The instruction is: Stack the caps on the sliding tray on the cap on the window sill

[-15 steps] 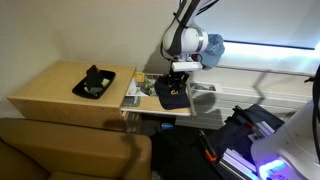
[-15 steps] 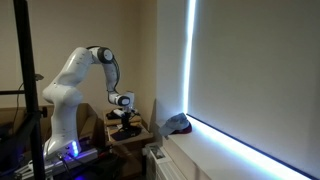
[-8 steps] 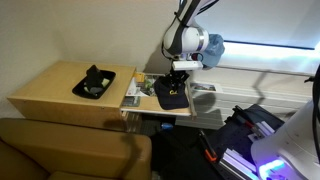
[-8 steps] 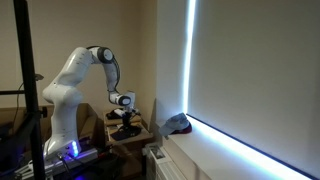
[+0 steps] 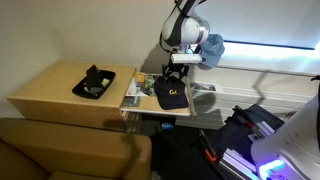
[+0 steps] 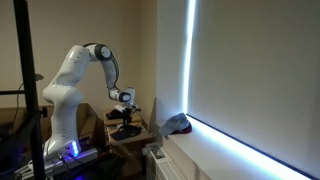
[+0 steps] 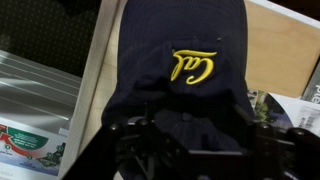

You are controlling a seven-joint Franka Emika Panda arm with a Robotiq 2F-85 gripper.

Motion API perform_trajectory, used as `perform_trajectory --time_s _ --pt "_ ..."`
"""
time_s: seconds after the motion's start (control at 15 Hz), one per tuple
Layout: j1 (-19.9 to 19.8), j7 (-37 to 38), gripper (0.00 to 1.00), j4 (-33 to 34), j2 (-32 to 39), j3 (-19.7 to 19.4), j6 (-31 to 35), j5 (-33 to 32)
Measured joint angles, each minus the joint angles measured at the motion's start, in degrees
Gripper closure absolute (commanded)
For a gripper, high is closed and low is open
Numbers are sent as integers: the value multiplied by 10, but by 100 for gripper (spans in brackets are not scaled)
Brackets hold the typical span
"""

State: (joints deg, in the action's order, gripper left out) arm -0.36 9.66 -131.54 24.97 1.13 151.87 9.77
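Observation:
My gripper picks up the navy cap by its top beside the yellow logo next, leaving the cap's bottom free to stack on the sill cap.
A navy cap with a yellow logo (image 5: 170, 94) lies on the light wooden sliding tray (image 5: 134, 104). It fills the wrist view (image 7: 185, 60), and it also shows in an exterior view (image 6: 125, 129). My gripper (image 5: 177, 72) hangs just above it, open, with its dark fingers on either side of the cap's crown (image 7: 195, 140). In an exterior view the gripper (image 6: 124, 112) is over the tray. A blue-grey cap (image 5: 212, 47) rests on the window sill (image 5: 262, 76), also seen in an exterior view (image 6: 178, 123).
A black tray (image 5: 95, 82) sits on the wooden table (image 5: 45, 92) left of the sliding tray. Magazines (image 5: 141, 84) lie beside the navy cap. A sofa back (image 5: 60, 150) fills the foreground. A bright window blind (image 6: 250, 70) stands above the sill.
My gripper has risen a little above the navy cap, so more of the cap shows. The cap stays on the tray.

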Motion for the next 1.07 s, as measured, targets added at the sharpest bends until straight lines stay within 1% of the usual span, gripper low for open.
perform_trajectory --time_s 0.4,0.67,0.73,0.8,1.07 --pt "-6 -95 0 -3 -11 41 1 14" --pt "-2 -130 0 -6 10 45 9 -6" --pt "-1 -131 25 -6 20 43 16 -20" --pt "1 -131 27 -6 29 40 25 -33" --pt "5 -132 55 -3 59 39 59 -66"
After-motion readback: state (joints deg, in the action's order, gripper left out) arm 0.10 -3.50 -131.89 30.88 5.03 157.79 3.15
